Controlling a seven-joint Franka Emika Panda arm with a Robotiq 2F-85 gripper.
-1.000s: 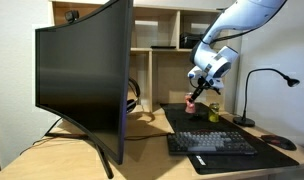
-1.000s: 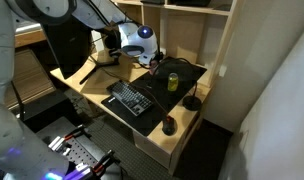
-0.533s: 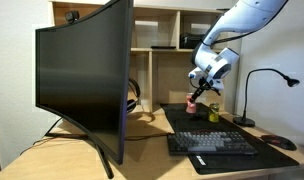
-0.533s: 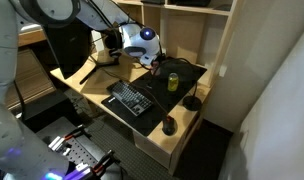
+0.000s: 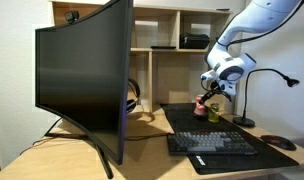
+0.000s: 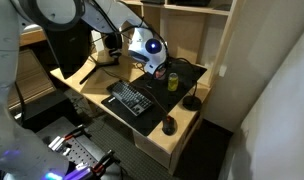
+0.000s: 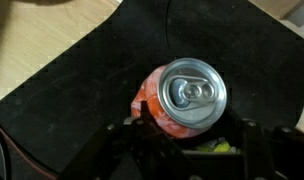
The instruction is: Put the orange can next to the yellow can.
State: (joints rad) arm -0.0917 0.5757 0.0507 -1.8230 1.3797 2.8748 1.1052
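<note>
My gripper should keep holding the orange can and lower it about 6 cm first, until it reaches the black desk mat. The orange can (image 5: 200, 103) is higher than the yellow can and would fall tilted if I opened now.
The orange can (image 7: 155, 108) fills the middle of the wrist view, its silver top towards the camera and its body tilted. My gripper (image 7: 189, 138) is shut on it, with dark fingers on either side of its lower body, over the black desk mat (image 7: 82, 70). A bit of the yellow can (image 7: 214, 148) shows just beyond it. In an exterior view my gripper (image 5: 210, 93) holds the orange can (image 5: 200, 103) just beside the yellow can (image 5: 214, 113). In an exterior view my gripper (image 6: 158, 71) hides the orange can; the yellow can (image 6: 173, 82) stands next to it.
A large curved monitor (image 5: 82, 80) stands on the wooden desk (image 5: 52, 160). A black keyboard (image 5: 212, 143) lies in front of the cans, and a desk lamp (image 5: 242, 121) and a mouse (image 5: 279, 142) are beside it. Headphones (image 5: 133, 97) and shelves (image 5: 167, 40) are behind.
My gripper has moved sideways with the orange can towards the yellow can, and the wrist has turned. The yellow can has not moved.
</note>
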